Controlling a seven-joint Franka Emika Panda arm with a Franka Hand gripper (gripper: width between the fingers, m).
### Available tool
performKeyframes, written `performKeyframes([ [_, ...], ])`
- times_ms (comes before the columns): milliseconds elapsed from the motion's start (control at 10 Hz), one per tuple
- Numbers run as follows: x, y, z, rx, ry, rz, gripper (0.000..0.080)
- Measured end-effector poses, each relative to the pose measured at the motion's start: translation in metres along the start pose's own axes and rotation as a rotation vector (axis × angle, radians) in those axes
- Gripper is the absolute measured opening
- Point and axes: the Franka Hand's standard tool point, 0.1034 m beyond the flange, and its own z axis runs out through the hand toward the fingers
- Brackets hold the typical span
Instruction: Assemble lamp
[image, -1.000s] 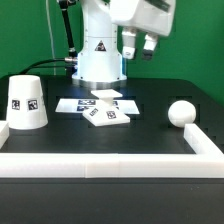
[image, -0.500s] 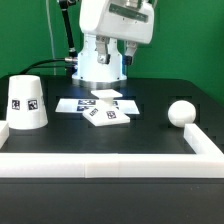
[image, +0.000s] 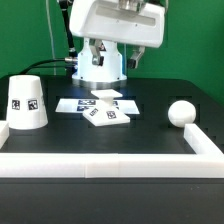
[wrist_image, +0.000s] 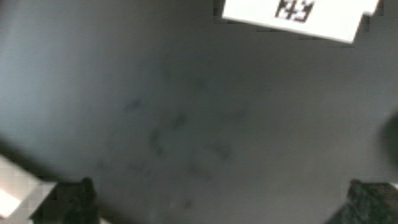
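The lamp base has a raised top block (image: 106, 94), and my gripper needs to grab the lamp base by it next, so the socket stays free for the ball-shaped bulb (image: 180, 113).
The white cone-shaped lamp shade (image: 25, 103) with a black-and-white tag stands on the black table at the exterior view's left. The flat angular lamp base (image: 106, 115) with square tags lies mid-table. The ball-shaped bulb (image: 180, 113) rests at the exterior view's right. My gripper (image: 115, 54) hangs high above the back of the table, over the base area, touching nothing. In the wrist view my gripper (wrist_image: 221, 203) is open and empty, with only bare black table between the dark fingertips (wrist_image: 71, 202). A white tagged piece (wrist_image: 288, 14) shows at that view's edge; I cannot tell which part it is.
The marker board (image: 72, 103) lies flat just behind the base. A raised white wall (image: 110, 161) borders the table's front and the exterior view's right side. The white robot pedestal (image: 100, 62) stands at the back. A white corner (wrist_image: 15, 186) shows in the wrist view.
The hand has moved toward the exterior view's left and come nearer the camera, from above the back right to above the base area. The lamp parts have not moved.
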Motion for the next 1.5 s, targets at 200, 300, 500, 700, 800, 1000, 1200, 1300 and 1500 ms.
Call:
performKeyframes([
  [200,-0.027,-0.012,0.017,0.037,-0.027,0.004,0.0700],
  [300,-0.031,-0.015,0.020,0.054,-0.032,0.016,0.0700],
  [500,-0.031,-0.017,0.022,0.065,-0.034,0.030,0.0700],
  [700,-0.032,-0.017,0.022,0.065,-0.034,0.030,0.0700],
  [800,-0.033,-0.017,0.023,0.076,-0.039,0.050,0.0700],
  [1000,-0.042,-0.021,0.033,0.114,-0.054,0.111,0.0700],
  [1200,-0.047,-0.026,0.045,0.139,-0.076,0.141,0.0700],
  [1300,-0.048,-0.028,0.049,0.147,-0.083,0.147,0.0700],
  [1500,-0.051,-0.032,0.058,0.155,-0.092,0.146,0.0700],
])
